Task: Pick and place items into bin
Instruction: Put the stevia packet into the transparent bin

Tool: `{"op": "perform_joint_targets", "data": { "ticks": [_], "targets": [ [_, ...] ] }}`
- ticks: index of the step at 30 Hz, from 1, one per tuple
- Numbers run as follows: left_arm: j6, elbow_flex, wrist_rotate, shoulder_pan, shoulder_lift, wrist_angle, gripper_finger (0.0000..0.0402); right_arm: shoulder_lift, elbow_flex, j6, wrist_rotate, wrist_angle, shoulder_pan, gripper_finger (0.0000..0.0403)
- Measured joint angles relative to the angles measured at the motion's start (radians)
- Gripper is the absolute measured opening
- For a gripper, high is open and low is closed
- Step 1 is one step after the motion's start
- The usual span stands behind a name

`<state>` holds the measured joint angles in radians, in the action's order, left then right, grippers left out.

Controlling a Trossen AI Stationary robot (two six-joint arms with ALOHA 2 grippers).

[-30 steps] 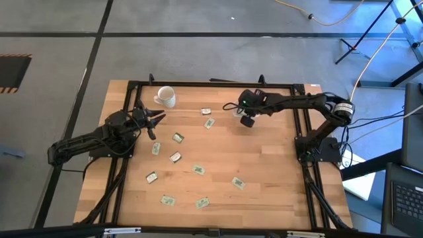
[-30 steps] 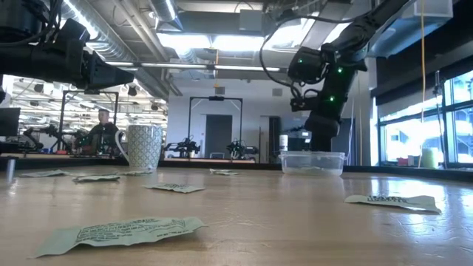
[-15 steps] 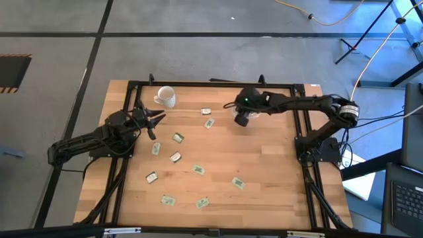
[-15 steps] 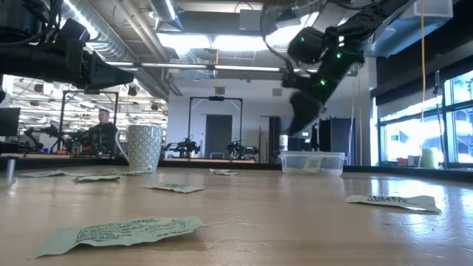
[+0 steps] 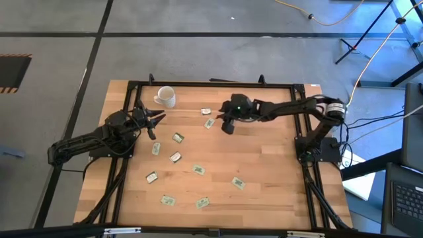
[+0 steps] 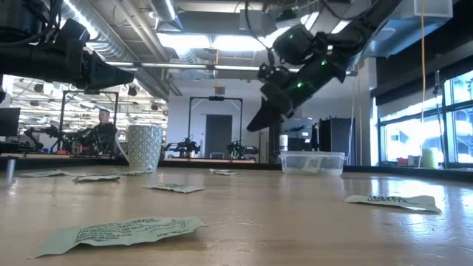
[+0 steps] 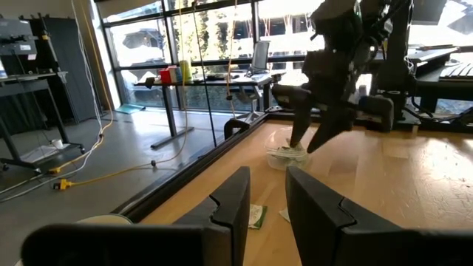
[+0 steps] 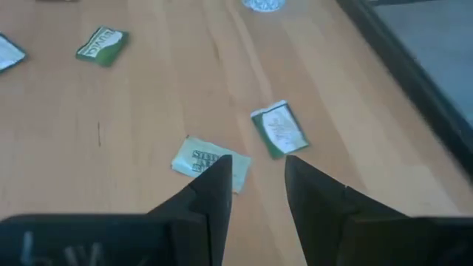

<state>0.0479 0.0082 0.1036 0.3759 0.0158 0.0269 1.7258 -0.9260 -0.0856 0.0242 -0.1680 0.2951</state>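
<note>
I need to place the packet in the bin, so next I should grip the packet with my right gripper by its corner (image 8: 237, 186) beside the printed letters.
Several pale green and white packets lie flat on the wooden table, among them two near the far edge (image 5: 210, 123) (image 5: 205, 111). My right gripper (image 5: 225, 128) is open and hangs above the table just right of those two, slanting down toward them; in its wrist view its fingers (image 8: 255, 159) frame one packet (image 8: 209, 159), with another (image 8: 279, 129) beside it. The clear bin (image 6: 312, 162) (image 7: 287, 157) stands behind the right gripper (image 6: 253, 125); the right arm hides it in the high view. My left gripper (image 5: 157, 121) (image 7: 267, 177) waits open at the table's left.
A white mug (image 5: 165, 96) (image 6: 144, 146) stands near the far left corner. More packets are scattered over the middle and near parts of the table (image 5: 177, 137) (image 5: 198, 170) (image 5: 238, 183) (image 5: 168, 199). A black frame (image 5: 211, 84) rims the table.
My right gripper has swung from above the bin toward the table's left, tipping from pointing straight down to slanting down and leftward, and now hangs beside the two packets near the far edge. The left arm has kept still.
</note>
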Motion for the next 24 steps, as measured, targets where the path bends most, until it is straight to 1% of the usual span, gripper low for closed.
{"op": "perform_joint_targets", "data": {
  "ticks": [3,7,13,16,19,24],
  "targets": [
    [0.0,0.0,0.0,0.0,0.0,0.0,0.0082,0.05,0.0,0.03,-0.001,-0.06,-0.001,0.013],
    [0.0,0.0,0.0,0.0,0.0,0.0,0.0082,0.106,0.0,0.031,-0.001,-0.119,-0.003,0.013],
    [0.0,0.0,0.0,0.0,0.0,0.0,0.0082,0.203,-0.071,0.027,-0.003,-0.114,-0.024,0.013],
    [0.0,0.0,0.0,-0.001,0.0,0.0,0.0082,0.252,-0.13,0.021,-0.003,-0.056,-0.03,0.0129],
    [0.0,0.0,0.0,-0.001,0.0,0.0,0.0082,0.287,-0.186,0.022,0.004,0.038,-0.031,0.0129],
    [0.0,0.0,0.0,-0.001,0.0,0.0,0.0082,0.301,-0.223,0.029,0.02,0.141,-0.03,0.0129]
  ]
}}
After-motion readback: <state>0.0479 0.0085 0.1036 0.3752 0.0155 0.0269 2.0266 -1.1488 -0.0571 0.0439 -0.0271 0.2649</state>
